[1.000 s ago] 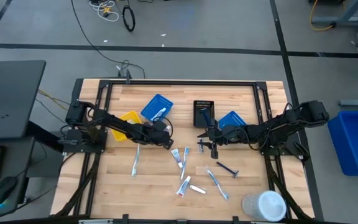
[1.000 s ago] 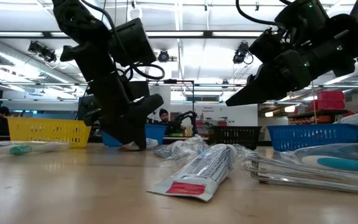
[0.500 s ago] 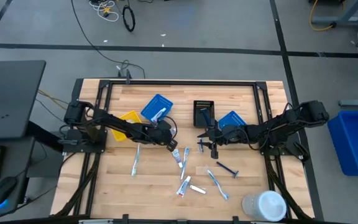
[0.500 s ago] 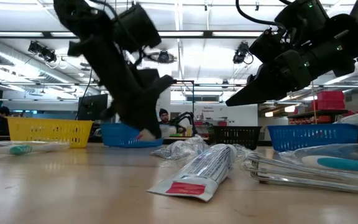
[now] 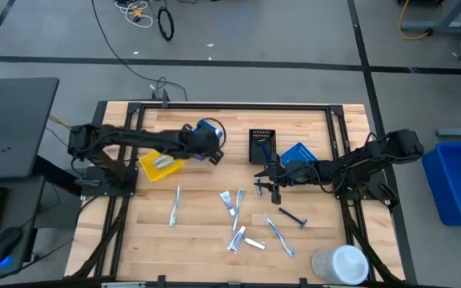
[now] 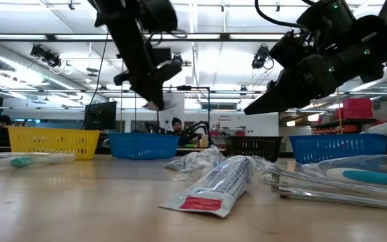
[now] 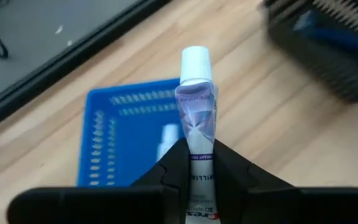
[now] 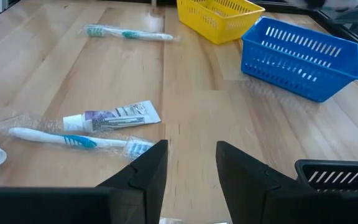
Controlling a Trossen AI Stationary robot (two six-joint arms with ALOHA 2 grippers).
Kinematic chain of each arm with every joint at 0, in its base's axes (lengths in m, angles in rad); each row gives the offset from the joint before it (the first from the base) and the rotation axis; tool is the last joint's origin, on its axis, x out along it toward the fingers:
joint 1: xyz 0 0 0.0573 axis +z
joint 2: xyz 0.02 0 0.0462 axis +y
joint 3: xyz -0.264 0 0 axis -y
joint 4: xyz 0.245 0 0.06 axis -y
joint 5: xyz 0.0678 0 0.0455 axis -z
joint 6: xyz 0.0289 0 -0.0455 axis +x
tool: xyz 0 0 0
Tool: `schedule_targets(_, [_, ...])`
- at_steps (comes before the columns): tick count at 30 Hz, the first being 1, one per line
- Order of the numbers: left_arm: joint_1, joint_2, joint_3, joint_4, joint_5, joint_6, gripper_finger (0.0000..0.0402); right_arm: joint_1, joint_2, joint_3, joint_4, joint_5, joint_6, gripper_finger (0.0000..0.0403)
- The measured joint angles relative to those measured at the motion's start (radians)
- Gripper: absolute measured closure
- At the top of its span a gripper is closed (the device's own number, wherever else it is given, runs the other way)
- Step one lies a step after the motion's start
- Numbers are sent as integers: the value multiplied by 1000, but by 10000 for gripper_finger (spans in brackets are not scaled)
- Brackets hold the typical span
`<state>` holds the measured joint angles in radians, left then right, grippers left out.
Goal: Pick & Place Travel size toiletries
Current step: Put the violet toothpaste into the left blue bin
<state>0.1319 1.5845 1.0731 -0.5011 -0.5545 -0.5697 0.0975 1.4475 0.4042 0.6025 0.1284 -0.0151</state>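
Observation:
The tube's white cap [image 7: 196, 64] hangs above the blue bin's rim [image 7: 135, 88] in the left wrist view, so it's too early to let go. My left gripper should keep holding the tube and lower it about 5 cm first, then release it into the bin.
My left gripper [image 5: 211, 154] hangs raised above the blue bin [image 5: 201, 134] near the table's far edge, shut on a white toothpaste tube [image 7: 196, 112]. Another white item [image 7: 166, 140] lies in that bin. My right gripper [image 5: 264, 182] hovers open above the table's middle, between the black bin [image 5: 261, 144] and the loose toiletries. Lying flat on the wood are tubes [image 5: 230, 200], a toothbrush [image 5: 174, 206], another toothbrush [image 5: 279, 236] and a dark razor [image 5: 293, 216]. The right wrist view shows a tube [image 8: 114, 118] and a wrapped toothbrush [image 8: 73, 140]. My left gripper pinches the toothpaste tube between its two fingers [image 7: 176, 165] on the flat body [image 7: 196, 146], back from the cap. The tube runs along the fingers and its white cap [image 7: 196, 62] sticks out past the tips. It is lifted clear, above the blue bin.
A yellow bin [image 5: 158, 164] with something pale inside stands left of the blue bin. A second blue bin [image 5: 298, 156] sits right of the black one. A large white round container [image 5: 339, 264] stands at the near right corner. More tubes [image 5: 240, 238] lie toward the near edge.
My left gripper has risen from the table's middle, beside the loose tubes, and swung toward the far edge until it hangs over the blue bin, carrying the tube. In the low view it went from table height to well above the bins.

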Motion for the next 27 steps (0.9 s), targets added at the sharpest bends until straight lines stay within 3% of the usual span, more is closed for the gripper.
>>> schedule_targets(7, [106, 21, -71, -2, 99, 5, 344, 0, 0, 0, 0, 0, 0, 258])
schedule_targets(20, [150, 21, -107, 5, 127, 34, 344, 0, 0, 0, 7, 2, 0, 254])
schedule_targets(27, [154, 21, -107, 5, 132, 41, 339, 16, 0, 0, 34, 116, -3, 225])
